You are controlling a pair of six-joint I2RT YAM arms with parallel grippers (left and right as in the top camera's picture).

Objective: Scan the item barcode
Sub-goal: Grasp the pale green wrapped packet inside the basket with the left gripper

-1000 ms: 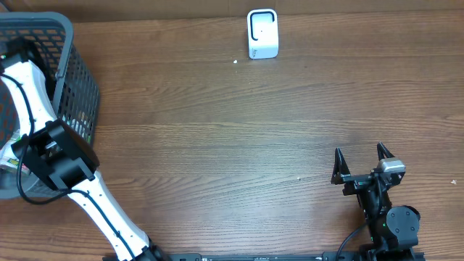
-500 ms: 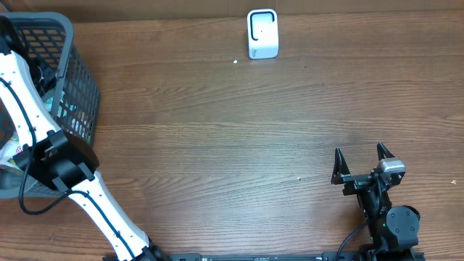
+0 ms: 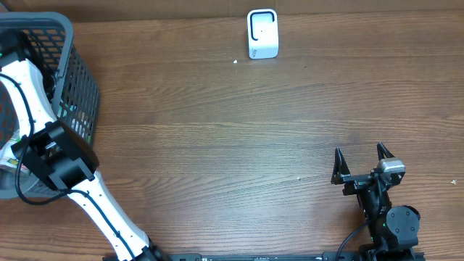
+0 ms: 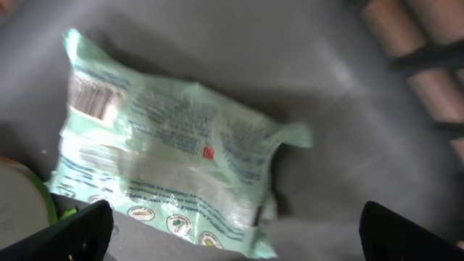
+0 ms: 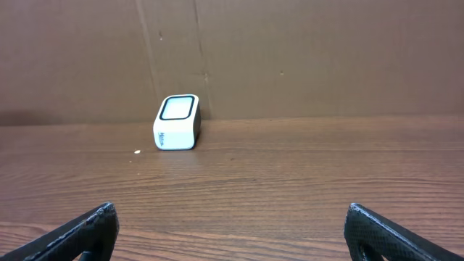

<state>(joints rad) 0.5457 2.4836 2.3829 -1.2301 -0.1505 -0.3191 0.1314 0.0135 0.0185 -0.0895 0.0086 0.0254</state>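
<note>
I will pick up the pack of wipes next with my left gripper by its near edge, away from the barcode corner, so the barcode stays uncovered for scanning.
The item, a pale green soft pack of wipes (image 4: 167,152), lies flat on the grey bottom of the basket (image 4: 348,109), its barcode (image 4: 93,98) facing up at its upper left corner. My left gripper (image 4: 235,232) hovers over it, open, with one dark fingertip on either side of the pack's near edge and nothing between them. In the overhead view the left arm (image 3: 32,109) reaches into the grey mesh basket (image 3: 69,51) and its jaws are hidden. The white scanner (image 3: 262,33) stands at the table's far edge. My right gripper (image 3: 359,152) rests open near the front right.
A round white and green item (image 4: 22,199) lies beside the pack at the left of the basket's bottom. The basket's walls close in around the left arm. From the right wrist, the scanner (image 5: 177,122) stands before a brown cardboard wall (image 5: 304,58).
The left arm shifted toward the far left inside the basket and came back to about where it was. The right arm has not moved.
</note>
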